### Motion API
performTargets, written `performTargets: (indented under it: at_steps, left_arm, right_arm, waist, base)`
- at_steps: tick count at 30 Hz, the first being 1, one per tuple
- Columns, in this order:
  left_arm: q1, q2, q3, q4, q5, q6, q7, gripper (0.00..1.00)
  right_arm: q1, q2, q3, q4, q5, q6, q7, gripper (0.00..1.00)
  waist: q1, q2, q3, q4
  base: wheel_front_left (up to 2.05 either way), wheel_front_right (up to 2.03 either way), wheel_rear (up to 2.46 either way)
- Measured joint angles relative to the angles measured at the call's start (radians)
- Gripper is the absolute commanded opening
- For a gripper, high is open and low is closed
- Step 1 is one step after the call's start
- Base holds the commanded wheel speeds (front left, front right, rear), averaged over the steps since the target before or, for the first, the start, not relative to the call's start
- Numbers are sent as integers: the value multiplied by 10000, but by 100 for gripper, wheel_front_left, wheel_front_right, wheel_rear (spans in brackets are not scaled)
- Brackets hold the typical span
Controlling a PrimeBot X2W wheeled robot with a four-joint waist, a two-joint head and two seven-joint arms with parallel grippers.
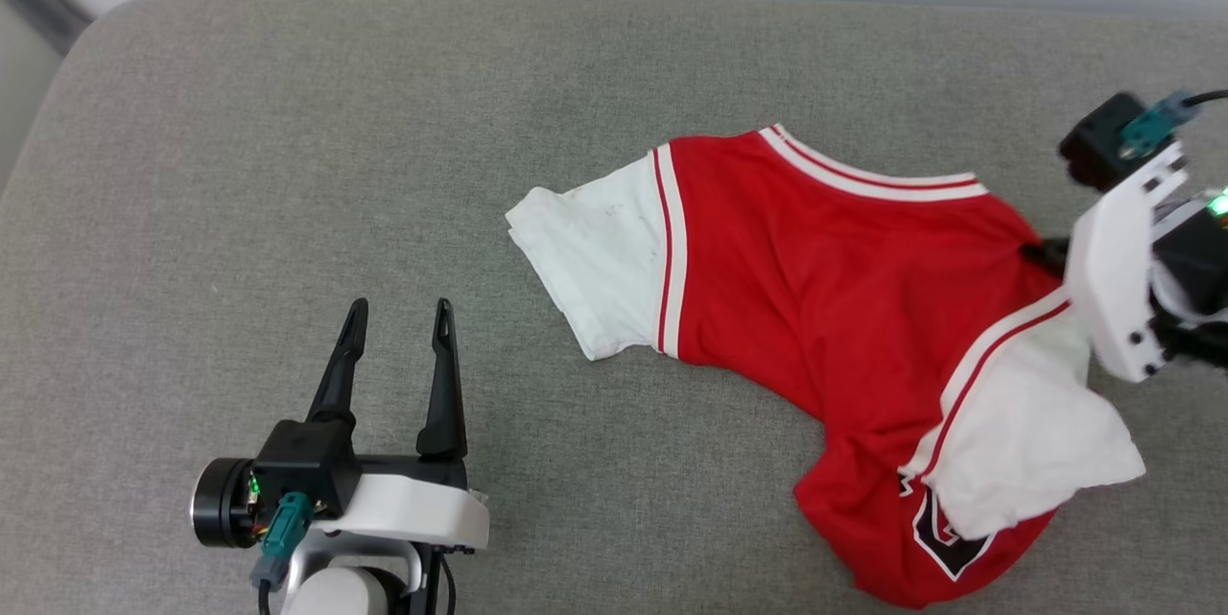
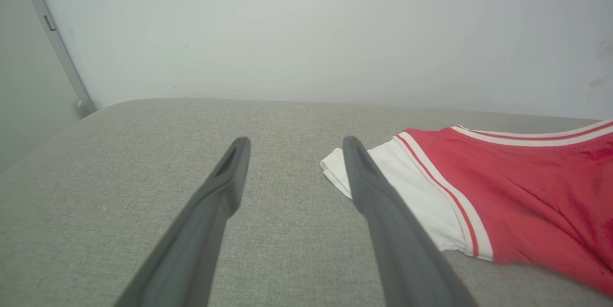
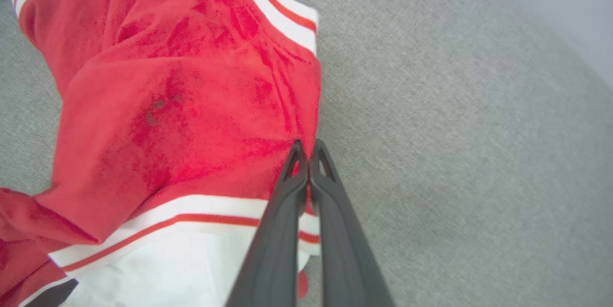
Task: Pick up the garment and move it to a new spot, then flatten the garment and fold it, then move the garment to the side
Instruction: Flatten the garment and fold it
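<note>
The garment's white sleeve [image 1: 610, 258] is flat on the grey surface, and its layers are apart at the hem corner, so I need to grab that hem corner [image 1: 525, 212] next with my left gripper.
The garment [image 1: 815, 270] is a red T-shirt with white sleeves, lying crumpled on the right half of a grey fabric surface. Its striped neckline faces the far edge and a black-and-white mark shows at the near end. My right gripper [image 1: 1041, 255] comes in from the right and is shut on the red shoulder edge next to the right sleeve seam. In the right wrist view the fingertips [image 3: 298, 161] pinch the garment [image 3: 191, 106], with wrinkles running toward them. My left gripper [image 1: 398, 318] stands open on the near left, short of the white left sleeve [image 2: 407, 187].
The grey fabric surface [image 1: 288, 164] has a rounded far-left corner and bare room to the left of the shirt. A pale wall [image 2: 306, 34] rises behind its far edge. A dark frame strip [image 2: 57, 43] runs at the far left.
</note>
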Motion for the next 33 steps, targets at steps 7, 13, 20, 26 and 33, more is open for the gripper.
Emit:
performTargets:
  at_steps: [7, 13, 20, 26, 33]
  left_arm:
    - [114, -2, -35, -90, -128, 48, 0, 100]
    - [-55, -2, -234, -142, -293, 125, 0, 100]
    - [-436, -2, -506, -153, -483, 213, 0, 100]
    - [-578, 0, -596, -107, -504, 222, 0, 100]
    - [-558, -2, -454, 56, -276, 196, 0, 100]
  right_arm:
    - [-1216, -895, -2, -577, -497, 0, 251, 0]
    - [-2569, -600, 535, -71, -1476, 2, 773, 0]
    - [-2861, 1151, 922, 1948, -1710, 0, 355, 0]
    - [-2338, 2057, 2102, 2932, -1622, -6, -263, 0]
    - [-2367, 2044, 2920, 3425, -1214, -13, -1476, 66]
  waist:
    - [0, 0, 32, 152]
    - [0, 0, 420, 456]
    - [1, 0, 1048, 858]
    - [1, 0, 1301, 1188]
    - [0, 0, 1005, 1007]
  base:
    - [0, 0, 0]
    - [0, 0, 0]
    - [0, 0, 0]
    - [0, 0, 0]
    - [0, 0, 0]
